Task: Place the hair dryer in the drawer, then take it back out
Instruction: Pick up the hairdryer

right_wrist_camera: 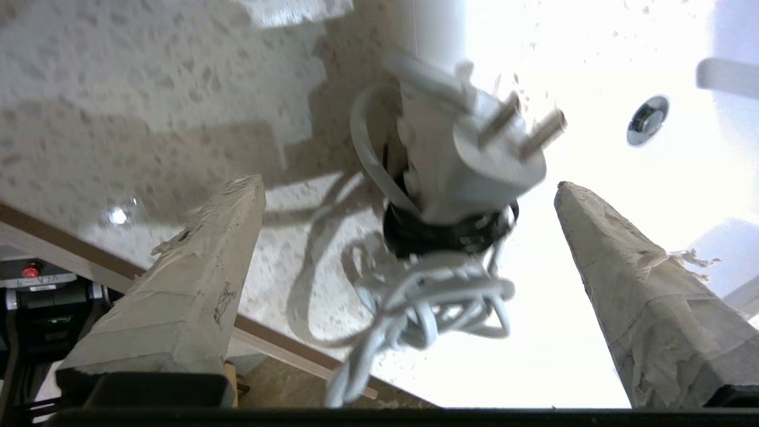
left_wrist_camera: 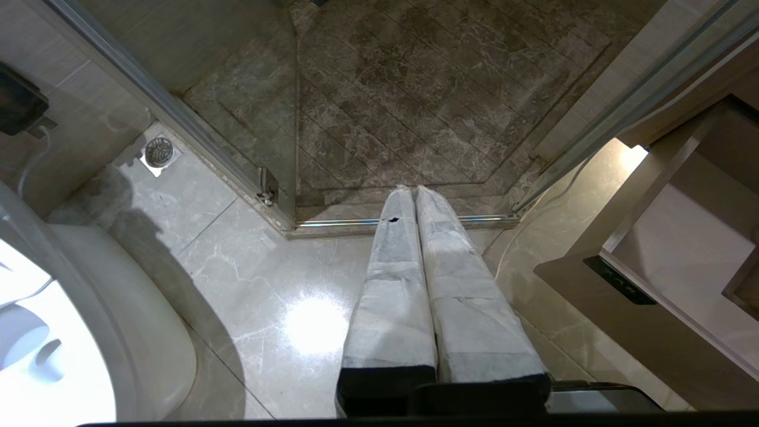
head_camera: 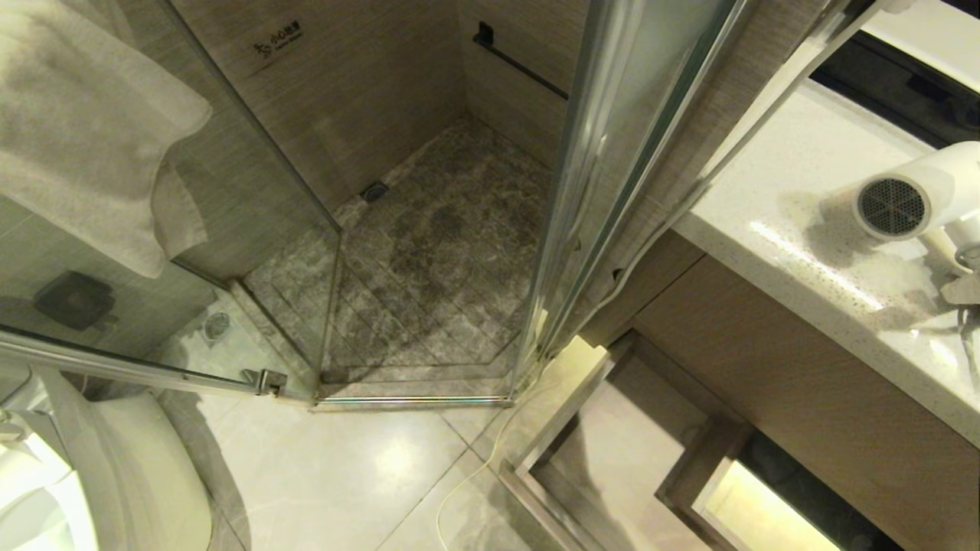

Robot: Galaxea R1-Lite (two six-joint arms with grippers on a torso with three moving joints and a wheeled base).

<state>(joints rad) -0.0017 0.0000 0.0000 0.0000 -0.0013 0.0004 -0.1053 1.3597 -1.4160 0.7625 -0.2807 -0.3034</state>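
My right gripper's fingers stop short of the handle behind the plug (right_wrist_camera: 473, 153) in the right wrist view. My right gripper needs to move about 5 cm along the handle toward the hair dryer's body and about 1 cm down before it closes on the handle.
The white hair dryer (head_camera: 919, 195) lies on the speckled counter (head_camera: 796, 229) at the far right, its dark mesh grille facing the shower. In the right wrist view its plug (right_wrist_camera: 474, 148) and strapped, coiled cord (right_wrist_camera: 427, 302) lie near the counter's front edge. My right gripper (right_wrist_camera: 409, 182) is open, with a taped finger (right_wrist_camera: 195, 279) wide on each side of the plug and cord, touching neither. The drawer (head_camera: 620, 451) stands pulled out below the counter, pale inside and with nothing in it. My left gripper (left_wrist_camera: 409, 190) is shut on nothing, parked over the floor by the shower threshold.
A glass shower enclosure (head_camera: 566, 191) fills the middle, with a white towel (head_camera: 84, 138) hung at the left. A toilet (head_camera: 115, 474) sits at the lower left. A thin white cable (head_camera: 490, 459) trails over the floor tiles beside the drawer. A basin drain (right_wrist_camera: 647, 120) lies beyond the plug.
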